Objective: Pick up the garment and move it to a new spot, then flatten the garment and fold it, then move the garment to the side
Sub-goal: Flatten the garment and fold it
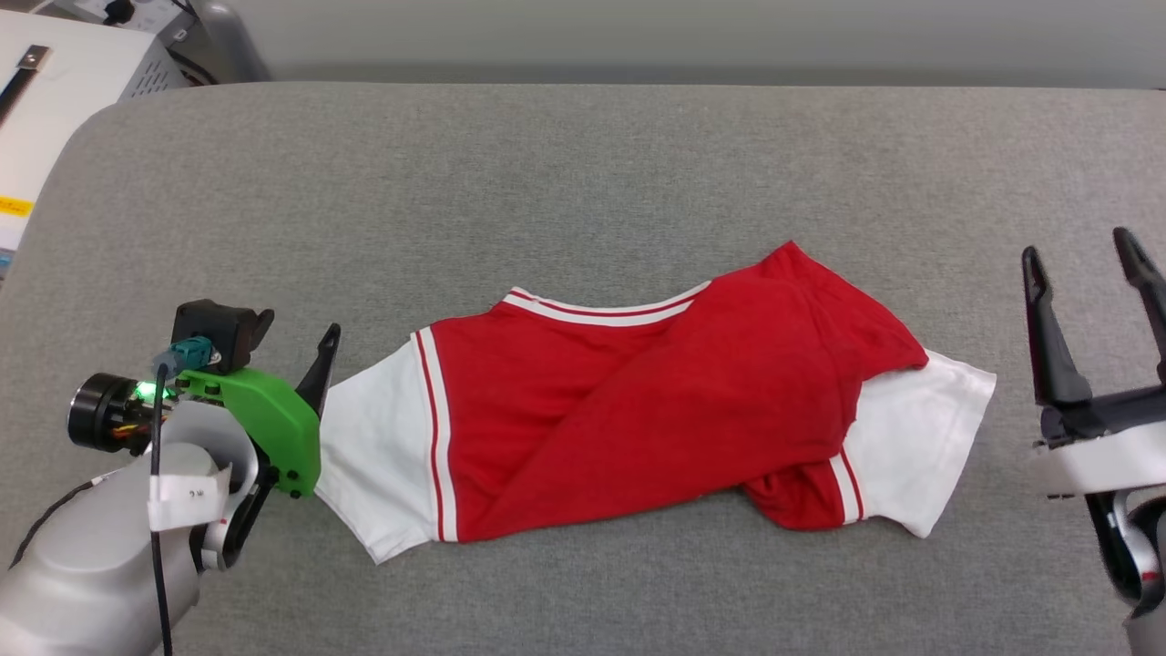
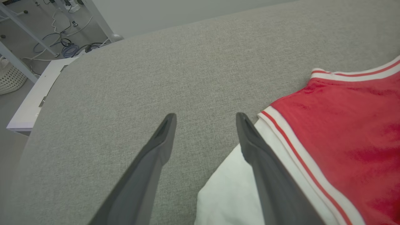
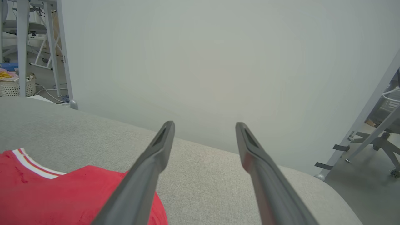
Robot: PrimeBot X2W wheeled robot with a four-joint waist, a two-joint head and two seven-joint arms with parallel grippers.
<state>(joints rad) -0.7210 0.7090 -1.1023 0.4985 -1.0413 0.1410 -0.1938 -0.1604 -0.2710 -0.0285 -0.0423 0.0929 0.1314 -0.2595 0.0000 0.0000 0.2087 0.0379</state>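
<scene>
The garment lies doubled over itself, and my right gripper needs to take hold of it next by the far corner of the folded-over red body (image 1: pixel 771 377).
The garment (image 1: pixel 638 410), a red T-shirt with white sleeves and red-white striped trim, lies crumpled across the middle of the grey table (image 1: pixel 583 182), its red body folded diagonally over itself. My left gripper (image 2: pixel 204 117) is open at the garment's left white sleeve (image 1: pixel 373 474). In the left wrist view one finger (image 2: pixel 268 175) lies over that sleeve's edge, with table cloth and part of the sleeve between the two fingers. My right gripper (image 1: pixel 1078 248) is open and holds nothing. It stands apart from the right sleeve (image 1: pixel 920 437), off to its right. The right wrist view has the garment (image 3: pixel 62 193) at lower left.
White equipment (image 1: pixel 64 82) stands beyond the table's far left corner. On the floor there are a white basket (image 2: pixel 9 78) and cables (image 2: pixel 68 47). A plain wall (image 3: pixel 218 62) rises behind the table, and a chair base (image 3: pixel 384 137) is on the right.
</scene>
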